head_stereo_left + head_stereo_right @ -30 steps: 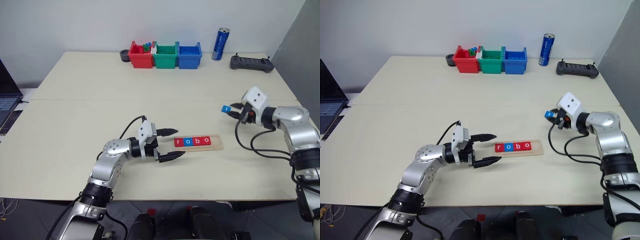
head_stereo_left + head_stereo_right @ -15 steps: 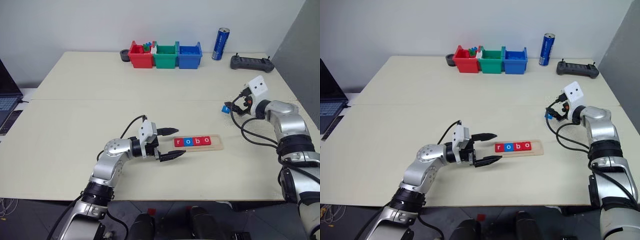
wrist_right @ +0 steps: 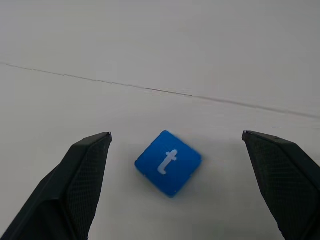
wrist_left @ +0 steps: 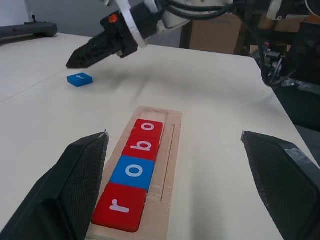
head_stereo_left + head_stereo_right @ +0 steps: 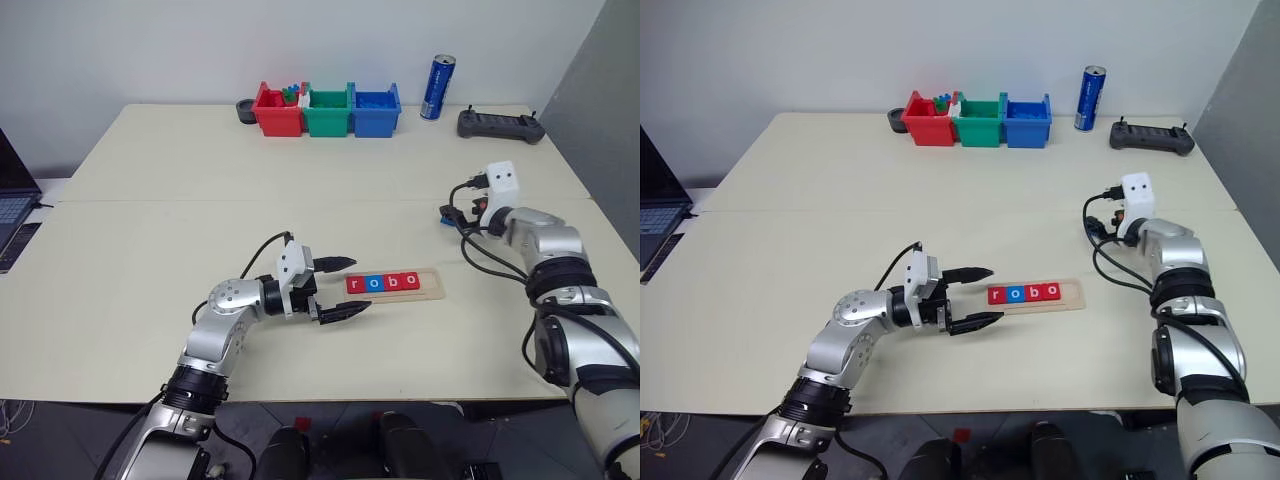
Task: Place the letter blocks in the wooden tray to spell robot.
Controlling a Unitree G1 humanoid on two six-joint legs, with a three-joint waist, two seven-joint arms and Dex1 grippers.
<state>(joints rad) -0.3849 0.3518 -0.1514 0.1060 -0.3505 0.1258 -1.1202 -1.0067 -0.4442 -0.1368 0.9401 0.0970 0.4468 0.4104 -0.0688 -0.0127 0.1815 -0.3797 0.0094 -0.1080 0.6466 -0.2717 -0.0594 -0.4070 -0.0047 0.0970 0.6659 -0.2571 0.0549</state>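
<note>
My right gripper's fingers stop above the blue t block [image 3: 168, 162], so it is too early to close and closing now would miss it. The fingers should go about 3 cm toward the block and about 2 cm lower first.
The wooden tray [image 5: 432, 290] lies at the table's front middle. It holds a red r [image 4: 120, 206], a blue o [image 4: 133, 170], a red b [image 4: 143, 147] and a red o [image 4: 148, 127], with bare wood at its right end. My left gripper [image 5: 358, 285] hovers open just left of the tray, pointing along it. A blue t block [image 3: 168, 162] lies flat on the table at the right, turned cornerwise. My right gripper [image 3: 176, 134] is open above it, a finger on each side and neither touching it.
Red [image 5: 279, 112], green [image 5: 330, 112] and blue [image 5: 377, 110] bins stand at the back edge, with a blue can [image 5: 438, 87] and a black controller [image 5: 500, 125] to their right. A laptop [image 5: 8, 205] sits off the left edge.
My right gripper held the blue t block above the table; it has opened, rolled and moved forward and down, and the block now lies on the table. The left arm kept still.
</note>
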